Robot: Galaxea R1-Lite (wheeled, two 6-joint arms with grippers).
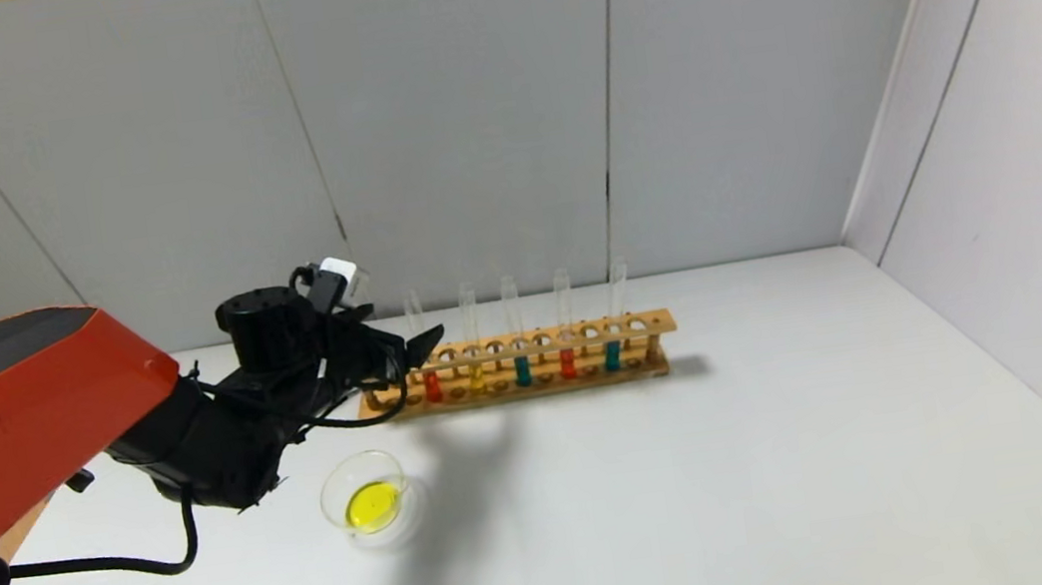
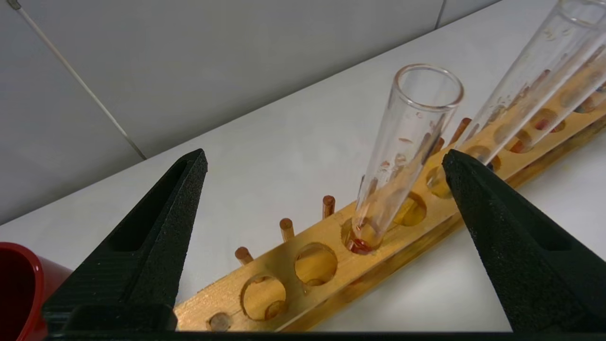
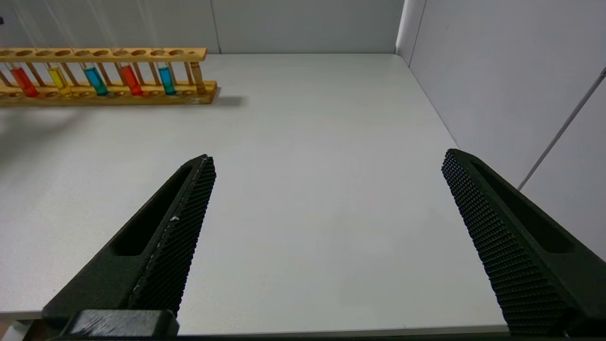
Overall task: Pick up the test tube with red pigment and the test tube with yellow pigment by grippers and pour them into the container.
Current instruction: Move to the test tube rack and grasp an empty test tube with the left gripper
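Note:
My left gripper picks up the red tube by the bare glass below its rim (image 1: 415,320) next, since the rack closes around the tube's lower half.
A wooden rack (image 1: 533,382) holds several tubes. The test tube with red pigment (image 1: 432,385) stands nearest the rack's left end, with the test tube with yellow pigment (image 1: 477,376) beside it. My left gripper (image 1: 427,340) is open and empty just left of the red tube's upper part. In the left wrist view the red tube (image 2: 407,156) stands upright between the spread fingers of the left gripper (image 2: 325,154), untouched, with the yellow tube (image 2: 535,80) beyond. The container (image 1: 369,499), a clear dish, holds yellow liquid. My right gripper (image 3: 326,156) is open over bare table.
The rack also holds two teal tubes (image 1: 521,370) and a second red tube (image 1: 567,362). A dark red cup (image 2: 19,284) sits close by my left gripper. Grey walls (image 1: 458,119) close the back and right. The white table (image 1: 758,483) spreads to the right.

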